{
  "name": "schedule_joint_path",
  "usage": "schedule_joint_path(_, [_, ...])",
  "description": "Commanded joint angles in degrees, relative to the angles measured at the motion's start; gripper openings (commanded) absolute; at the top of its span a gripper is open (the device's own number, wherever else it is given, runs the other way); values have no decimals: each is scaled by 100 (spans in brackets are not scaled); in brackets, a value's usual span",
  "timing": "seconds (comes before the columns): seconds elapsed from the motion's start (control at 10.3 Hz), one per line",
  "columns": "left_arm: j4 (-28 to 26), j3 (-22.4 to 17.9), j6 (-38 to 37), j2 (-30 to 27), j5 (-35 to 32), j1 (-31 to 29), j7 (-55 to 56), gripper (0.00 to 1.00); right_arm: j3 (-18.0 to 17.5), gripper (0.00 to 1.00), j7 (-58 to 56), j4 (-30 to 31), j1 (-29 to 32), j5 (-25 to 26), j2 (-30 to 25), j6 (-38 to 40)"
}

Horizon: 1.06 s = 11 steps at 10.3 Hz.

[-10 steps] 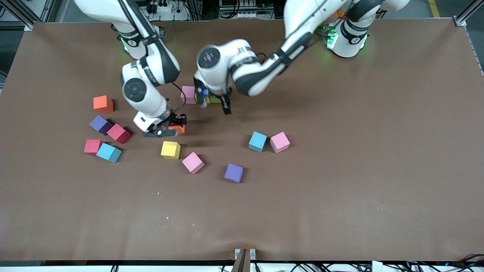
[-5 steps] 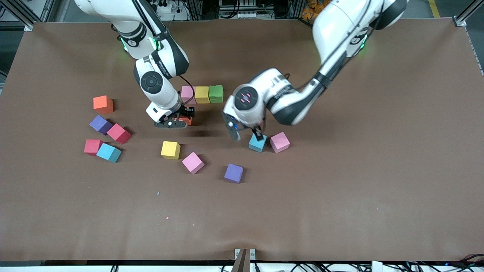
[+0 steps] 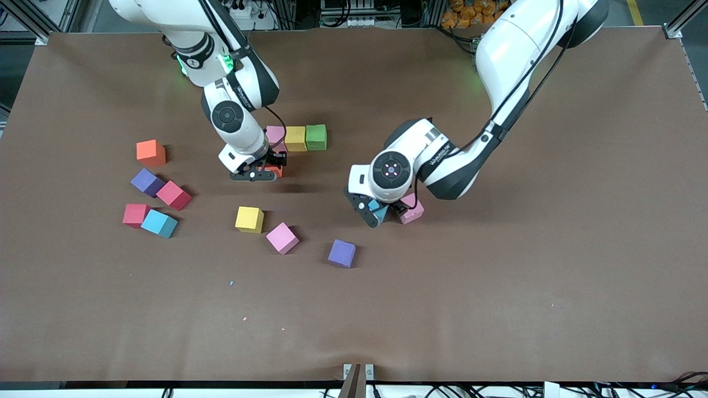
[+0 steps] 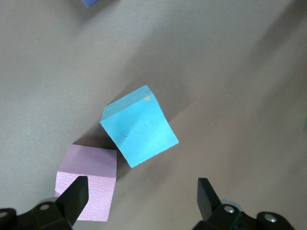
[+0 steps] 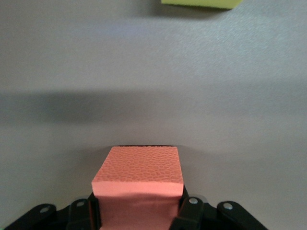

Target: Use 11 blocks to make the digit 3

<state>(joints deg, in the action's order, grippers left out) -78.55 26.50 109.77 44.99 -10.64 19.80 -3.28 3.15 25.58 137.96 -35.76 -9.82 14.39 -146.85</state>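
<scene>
The digit needs to get longer. My left gripper will next grip the light blue block by its sides, on either side of the block's orange-specked top (image 4: 139, 131).
Of the digit 3 I see one row of touching blocks: pink (image 3: 275, 134), yellow (image 3: 295, 138), green (image 3: 316, 136). My right gripper (image 3: 264, 170) (image 5: 139, 211) is shut on an orange block (image 3: 275, 172) (image 5: 139, 179), low over the table beside the row's pink end. My left gripper (image 3: 378, 214) (image 4: 140, 195) hangs open over a light blue block (image 3: 379, 209) (image 4: 139, 125) and the pink block (image 3: 414, 213) (image 4: 88, 179) close beside it. One finger (image 4: 74, 196) is over the pink block. The arm hides part of both in the front view.
Loose blocks lie toward the right arm's end: orange (image 3: 151, 152), purple (image 3: 146, 182), red (image 3: 173, 195), red (image 3: 135, 215), light blue (image 3: 159, 223). Nearer the front camera lie yellow (image 3: 249, 219), pink (image 3: 282, 237) and purple (image 3: 342, 253) ones.
The left arm swung from the row to over the light blue and pink blocks. The right gripper carried the orange block up to the row's pink end.
</scene>
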Motion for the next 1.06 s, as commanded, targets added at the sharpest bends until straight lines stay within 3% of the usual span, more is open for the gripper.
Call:
schedule_joint_path(0.0, [-222,-4,508,10,151,-126,1173,100,27,0,79,91,-220,-291,-32,-90])
schedule_joint_path(0.1, [-388,-5,858,-7,81,-109,1772,100,27,0,79,91,-221,-292,-41,-90])
schedule_joint_path(0.48, [-784,-39,1485,10,54,-38,1936,100,36,0,61,179,-230,-292,-41,-98])
schedule_joint_path(0.68, [-1143,-40,2107,45,-365,-55,1954,100,36,0,61,188,-230,-292,-41,-98])
schedule_joint_path(0.87, [-1303,-31,2198,36,-509,-82,1963,100,36,0,53,223,-239,-292,-41,-98])
schedule_joint_path(0.97, [-1295,-40,2198,36,-509,-82,1963,95,36,0,53,240,-239,-283,-50,-107])
